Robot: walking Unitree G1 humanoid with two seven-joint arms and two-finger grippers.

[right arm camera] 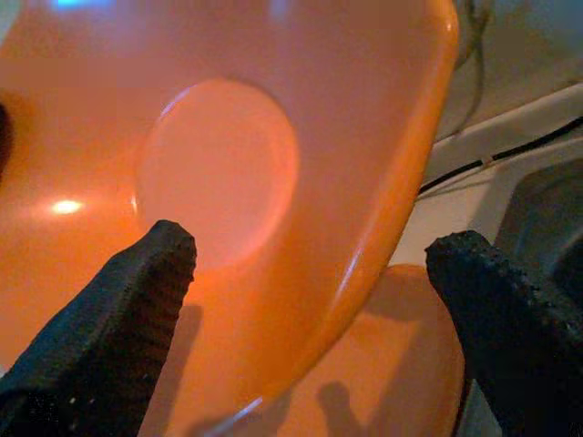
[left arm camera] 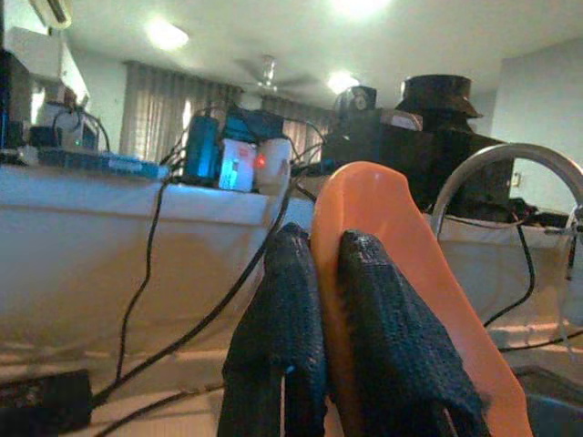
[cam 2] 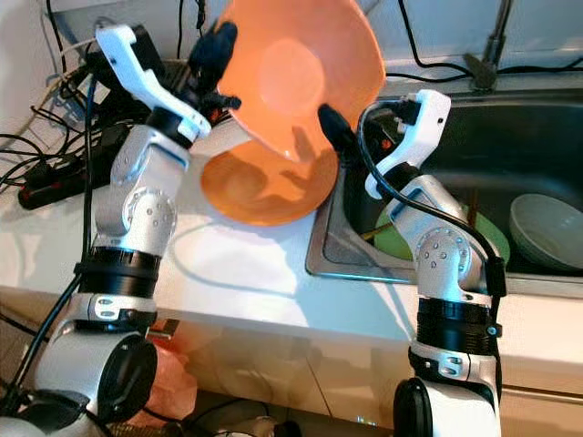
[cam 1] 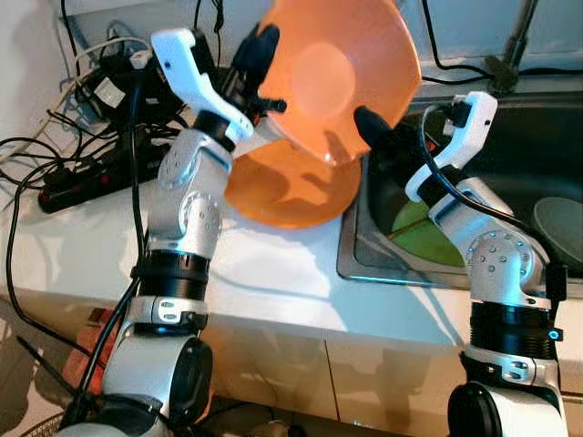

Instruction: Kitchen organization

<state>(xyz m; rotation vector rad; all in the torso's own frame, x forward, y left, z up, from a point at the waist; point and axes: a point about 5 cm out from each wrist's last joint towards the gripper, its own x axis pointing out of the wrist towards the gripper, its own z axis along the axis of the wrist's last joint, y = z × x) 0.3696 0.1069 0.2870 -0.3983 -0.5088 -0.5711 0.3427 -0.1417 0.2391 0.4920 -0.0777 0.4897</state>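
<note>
The raised orange bowl will next be grabbed by its rim [cam 1: 401,111] with my right gripper, and then my right gripper will put the bowl into the steel sink.
A tilted orange bowl [cam 1: 337,64] is held up above the counter beside the sink. My left gripper [left arm camera: 328,264] is shut on its rim, one finger on each side of the orange wall. My right gripper [right arm camera: 310,250] is open with its fingers wide apart: one finger lies over the bowl's inside and the other beyond its rim. An orange plate [cam 1: 291,187] sits on the white counter [cam 1: 273,264], directly below the raised bowl.
The steel sink [cam 1: 510,118] on the right holds a green plate [cam 1: 424,238] and a pale bowl [cam 2: 547,228], with the faucet [cam 1: 519,45] behind. A black power strip [cam 1: 82,177] and tangled cables crowd the counter's back left.
</note>
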